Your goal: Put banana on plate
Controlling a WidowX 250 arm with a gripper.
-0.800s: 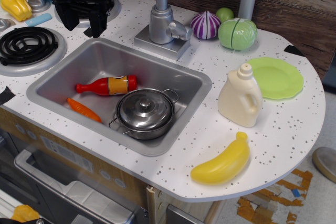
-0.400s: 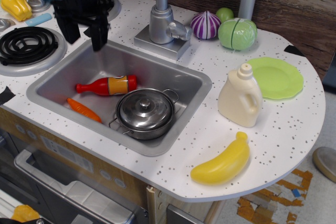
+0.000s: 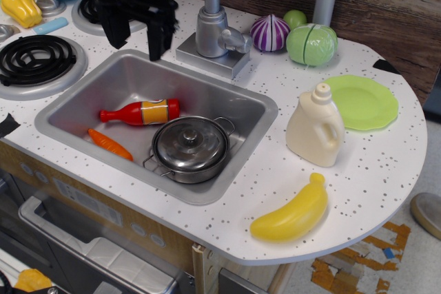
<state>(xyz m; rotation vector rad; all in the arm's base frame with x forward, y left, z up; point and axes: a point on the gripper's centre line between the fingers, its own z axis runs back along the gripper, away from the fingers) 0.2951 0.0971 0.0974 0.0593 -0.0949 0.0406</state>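
Note:
I should next grab the yellow banana by its thick middle (image 3: 295, 215) with my gripper, to put it on the lime-green plate (image 3: 363, 102).
The yellow banana (image 3: 292, 214) lies on the white counter near its front right edge. The lime-green plate (image 3: 363, 102) sits empty on the counter at the right, behind the cream bottle (image 3: 315, 126). My black gripper (image 3: 138, 40) hangs open and empty over the back left rim of the sink, far to the left of the banana and the plate.
The sink (image 3: 83, 98) holds a red bottle (image 3: 140, 111), an orange carrot (image 3: 110, 144) and a lidded steel pot (image 3: 191, 147). A faucet (image 3: 212, 22) stands behind it. A purple onion (image 3: 269, 33) and green cabbage (image 3: 311, 44) sit at the back. Stove burners (image 3: 34, 58) lie left.
My gripper has moved right along the back of the sink, from over the stove area toward the faucet. The banana, plate and bottle have not moved.

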